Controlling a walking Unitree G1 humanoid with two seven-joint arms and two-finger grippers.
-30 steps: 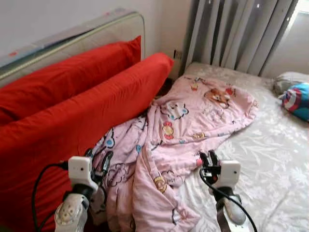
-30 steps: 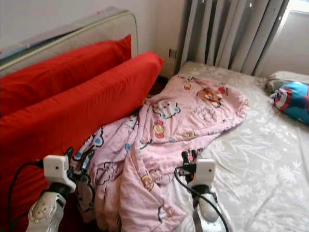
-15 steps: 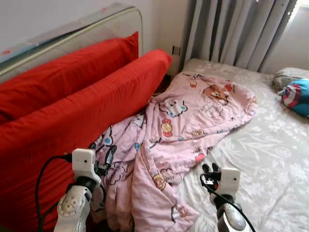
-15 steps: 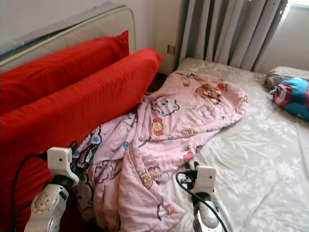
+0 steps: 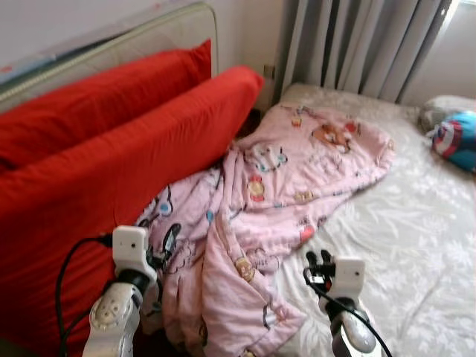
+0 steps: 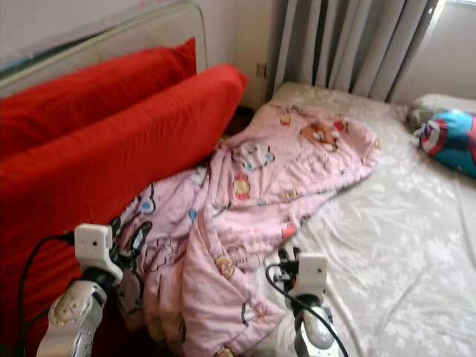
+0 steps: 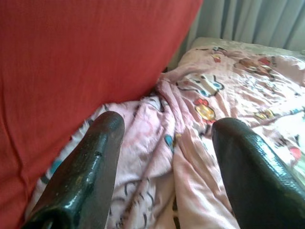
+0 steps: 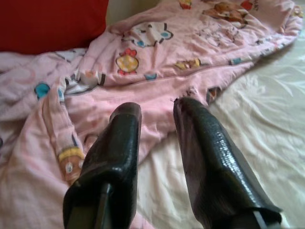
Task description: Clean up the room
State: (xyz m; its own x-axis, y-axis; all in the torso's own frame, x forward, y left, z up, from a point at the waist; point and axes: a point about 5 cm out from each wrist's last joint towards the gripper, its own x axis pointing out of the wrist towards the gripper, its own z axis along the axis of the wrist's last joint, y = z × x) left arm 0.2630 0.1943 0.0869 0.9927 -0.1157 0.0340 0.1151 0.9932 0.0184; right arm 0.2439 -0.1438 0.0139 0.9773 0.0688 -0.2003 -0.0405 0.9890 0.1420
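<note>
My right gripper pinches the blanket (image 5: pixel 275 178) by the bunched fold along its edge (image 5: pixel 288 253) next, since the rest of the blanket spreads wide and slack over the bed.
A crumpled pink cartoon-print blanket (image 5: pixel 275 178) lies across the bed from the red pillows toward the middle. My left gripper (image 5: pixel 160 247) hovers open over the blanket's near left part, beside the front red pillow (image 5: pixel 111 178); in the left wrist view its fingers (image 7: pixel 95 157) stand wide apart above the pink folds (image 7: pixel 190 124). My right gripper (image 5: pixel 320 259) is open and holds nothing, just off the blanket's near edge above the sheet. The right wrist view has its fingertips (image 8: pixel 126 124) pointing at that edge (image 8: pixel 157 71).
The white floral sheet (image 5: pixel 401 223) is bare to the right. A second red pillow (image 5: pixel 89 104) leans on the padded headboard (image 5: pixel 111 41). A blue shield-print cushion (image 5: pixel 455 139) lies at the far right by grey curtains (image 5: pixel 357 44).
The whole picture has shifted a little as the camera moved. My right gripper has drawn back from the blanket's edge toward me. The left gripper stays by the red pillow.
</note>
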